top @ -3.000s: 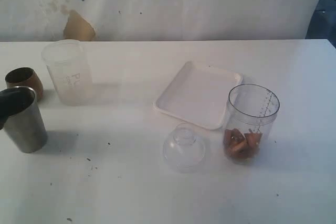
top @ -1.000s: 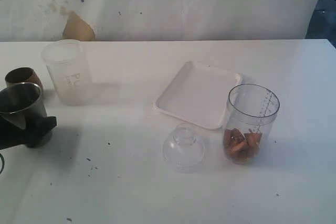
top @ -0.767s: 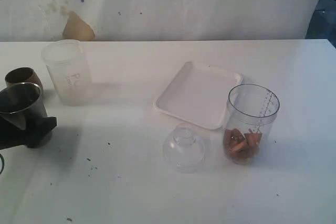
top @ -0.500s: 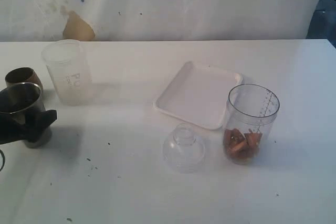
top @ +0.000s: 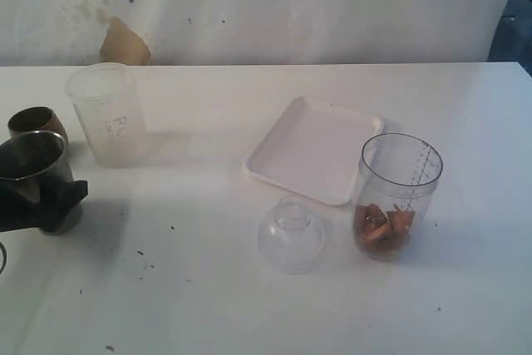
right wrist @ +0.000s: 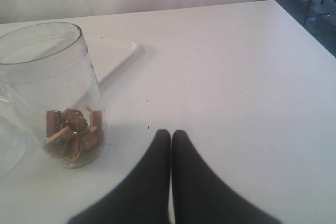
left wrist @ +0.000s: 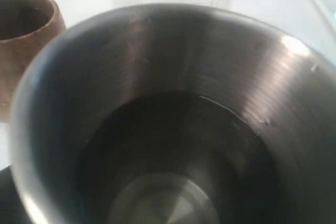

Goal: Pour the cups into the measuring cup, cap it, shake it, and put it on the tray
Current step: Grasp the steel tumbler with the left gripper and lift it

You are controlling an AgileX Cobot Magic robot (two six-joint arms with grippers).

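Observation:
Next, my left gripper grabs the steel tumbler by its body (top: 37, 174), to pour its contents into the measuring cup (top: 395, 197).
The steel tumbler (top: 33, 174) stands at the table's far left. My left gripper (top: 46, 207) is open around its lower part, with one black finger (top: 76, 193) showing on its right side. The left wrist view looks straight down into the tumbler (left wrist: 173, 103), which hides the fingers. The brown wood-look cup (top: 37, 125) sits just behind it, and the frosted cup (top: 106, 114) farther back. The measuring cup (top: 397, 197) holds brown pieces, with the white tray (top: 316, 151) behind it. My right gripper (right wrist: 170, 132) is shut and empty beside the measuring cup (right wrist: 52, 87).
A clear dome-shaped lid (top: 291, 234) lies on the table left of the measuring cup. The table's right edge runs past the tray. The wall behind carries a brown patch (top: 125, 43). Small dark specks dot the tabletop near the front left.
Three seconds ago the left gripper was at the frame's left edge; it now reaches round the tumbler. Over the last second it only shifted slightly. Nothing else moved but the tumbler, which was nudged slightly to the right as the gripper reached round it.

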